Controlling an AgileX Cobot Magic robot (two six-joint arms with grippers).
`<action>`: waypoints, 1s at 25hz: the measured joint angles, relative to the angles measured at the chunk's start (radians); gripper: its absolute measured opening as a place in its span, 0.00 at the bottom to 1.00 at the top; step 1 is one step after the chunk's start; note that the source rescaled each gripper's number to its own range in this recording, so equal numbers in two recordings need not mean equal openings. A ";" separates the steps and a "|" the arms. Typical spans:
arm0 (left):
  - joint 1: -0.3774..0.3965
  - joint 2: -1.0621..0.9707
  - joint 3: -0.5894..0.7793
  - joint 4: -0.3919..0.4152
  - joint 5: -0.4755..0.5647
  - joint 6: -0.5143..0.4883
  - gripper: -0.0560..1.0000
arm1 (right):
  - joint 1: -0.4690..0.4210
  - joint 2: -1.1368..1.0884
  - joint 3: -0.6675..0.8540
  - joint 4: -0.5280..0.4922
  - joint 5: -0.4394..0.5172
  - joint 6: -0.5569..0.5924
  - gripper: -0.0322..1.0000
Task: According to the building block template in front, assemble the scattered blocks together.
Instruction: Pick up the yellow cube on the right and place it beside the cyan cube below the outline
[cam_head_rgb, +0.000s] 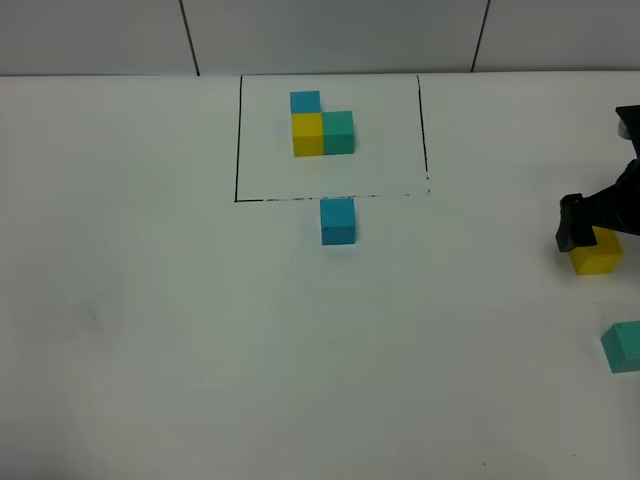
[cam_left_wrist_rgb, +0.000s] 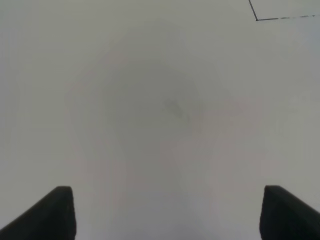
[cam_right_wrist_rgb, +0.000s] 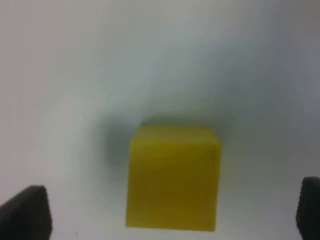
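Observation:
My right gripper goes lower, before it closes on the block, since its fingers stop near the yellow block's top (cam_head_rgb: 607, 234) (cam_right_wrist_rgb: 176, 134), well above the tabletop.
The building block template (cam_head_rgb: 322, 124) is an L-shaped cluster of blue, yellow and teal-green cubes inside a thin black outline (cam_head_rgb: 237, 140) at the far middle. A loose blue block (cam_head_rgb: 338, 221) sits just in front of the outline's near edge. A loose yellow block (cam_head_rgb: 597, 254) sits on the table at the right, and a loose teal-green block (cam_head_rgb: 623, 346) lies at the right edge. My right gripper (cam_head_rgb: 590, 228) is open over the yellow block (cam_right_wrist_rgb: 172, 177), its fingers (cam_right_wrist_rgb: 25, 215) wide on either side. My left gripper (cam_left_wrist_rgb: 170, 215) is open and empty over bare table.
The white table (cam_head_rgb: 200, 330) runs to a grey wall at the back. One corner of the black outline (cam_left_wrist_rgb: 257, 19) shows in the left wrist view. The left arm is out of the exterior high view.

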 joint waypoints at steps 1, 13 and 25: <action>0.000 0.000 0.000 0.000 0.000 0.000 0.99 | -0.003 0.005 -0.001 0.012 0.002 -0.015 1.00; 0.000 0.000 0.000 0.000 0.000 0.000 0.99 | -0.003 0.066 -0.002 0.027 -0.023 -0.039 0.92; 0.000 0.000 0.000 0.000 0.000 0.000 0.99 | 0.000 0.100 -0.013 0.026 -0.013 0.014 0.05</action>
